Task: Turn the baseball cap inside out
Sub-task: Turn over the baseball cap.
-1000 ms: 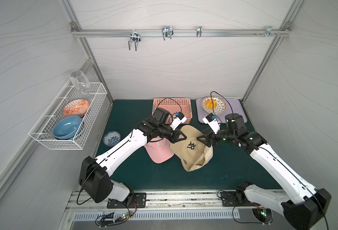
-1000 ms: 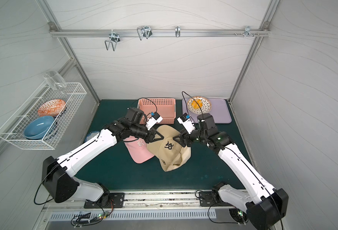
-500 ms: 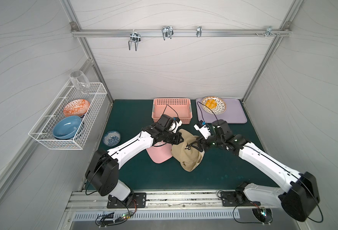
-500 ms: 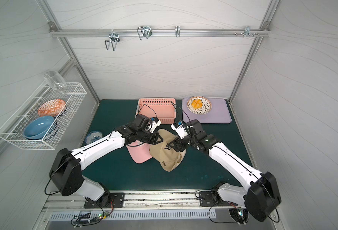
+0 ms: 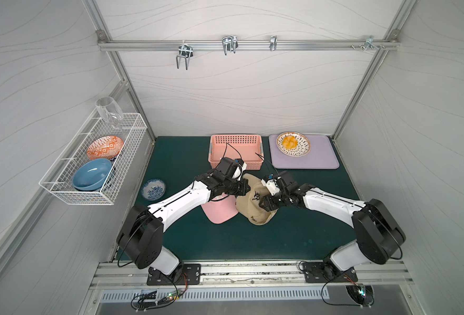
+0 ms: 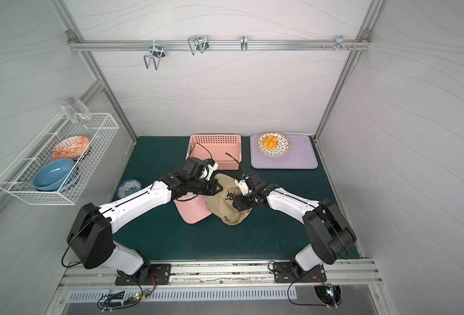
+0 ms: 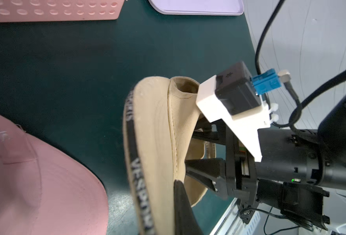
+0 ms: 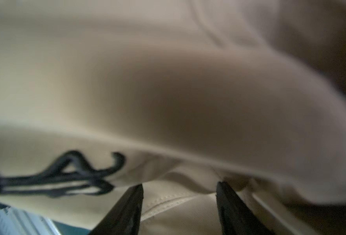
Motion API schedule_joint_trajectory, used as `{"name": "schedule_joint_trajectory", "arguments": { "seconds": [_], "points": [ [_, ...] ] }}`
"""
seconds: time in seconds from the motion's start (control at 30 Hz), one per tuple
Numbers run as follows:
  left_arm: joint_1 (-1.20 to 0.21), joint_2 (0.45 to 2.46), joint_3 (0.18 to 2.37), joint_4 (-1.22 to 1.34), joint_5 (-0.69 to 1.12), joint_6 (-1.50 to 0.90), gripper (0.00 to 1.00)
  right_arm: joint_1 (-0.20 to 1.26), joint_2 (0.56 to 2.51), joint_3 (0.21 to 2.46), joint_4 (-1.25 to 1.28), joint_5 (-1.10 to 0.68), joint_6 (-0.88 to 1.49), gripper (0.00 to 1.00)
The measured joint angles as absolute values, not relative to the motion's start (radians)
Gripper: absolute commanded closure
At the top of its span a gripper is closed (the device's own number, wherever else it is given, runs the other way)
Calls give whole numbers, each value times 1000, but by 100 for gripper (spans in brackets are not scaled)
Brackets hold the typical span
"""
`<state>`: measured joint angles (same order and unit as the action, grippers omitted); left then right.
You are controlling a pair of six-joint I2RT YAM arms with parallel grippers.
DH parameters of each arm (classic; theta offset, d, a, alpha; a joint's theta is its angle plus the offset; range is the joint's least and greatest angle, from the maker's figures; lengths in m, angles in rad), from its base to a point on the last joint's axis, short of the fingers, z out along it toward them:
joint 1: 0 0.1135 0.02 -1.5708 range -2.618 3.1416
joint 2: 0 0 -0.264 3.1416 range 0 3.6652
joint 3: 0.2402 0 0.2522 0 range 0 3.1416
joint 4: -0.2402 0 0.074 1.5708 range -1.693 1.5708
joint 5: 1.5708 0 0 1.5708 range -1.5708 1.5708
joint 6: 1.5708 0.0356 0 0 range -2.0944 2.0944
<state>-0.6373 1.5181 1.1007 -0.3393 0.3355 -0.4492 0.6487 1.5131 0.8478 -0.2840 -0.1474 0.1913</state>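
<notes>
Next, my right gripper pinches the cap's side fabric, opposite my left gripper's hold on the cap's rim, to pull the tan cap wide with its logo on the outside.
The tan baseball cap (image 5: 252, 211) (image 6: 221, 208) with a black logo is held up above mid-mat, crown toward the back and brim toward the front. My left gripper (image 5: 243, 188) (image 6: 220, 188) is shut on the cap's rim; in the left wrist view one black finger (image 7: 181, 203) presses the sweatband edge of the cap (image 7: 153, 126). My right gripper (image 5: 263, 204) (image 6: 235, 205) stands open against the cap's right side. In the right wrist view its two fingers are spread at the gripper (image 8: 179, 189), with tan cap fabric (image 8: 168, 91) filling the frame and lying between the tips.
A pink cap (image 5: 220, 211) lies clear of the tan one, on its left. Behind stand a pink basket (image 5: 236, 151) and a purple tray (image 5: 321, 161) with a plate (image 5: 293, 143). A small patterned dish (image 5: 153, 189) sits at left; a wire rack (image 5: 94, 174) hangs on the left wall.
The right arm has come left and forward against the tan cap, whose front edge now sits further back. The right gripper's jaws have narrowed a little against the fabric.
</notes>
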Motion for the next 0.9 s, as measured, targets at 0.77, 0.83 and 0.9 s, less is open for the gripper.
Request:
{"name": "schedule_joint_trajectory", "arguments": {
  "seconds": [0.77, 0.83, 0.9],
  "points": [
    [-635, 1555, 1068, -310, 325, -454, 100, 657, 1665, 882, -267, -78, 213, 58],
    [-635, 1559, 1068, -307, 324, -456, 100, 658, 1687, 898, -254, -85, 220, 75],
    [-635, 1560, 1065, -303, 321, -458, 100, 658, 1705, 904, -233, -106, 221, 91]
  ]
}}
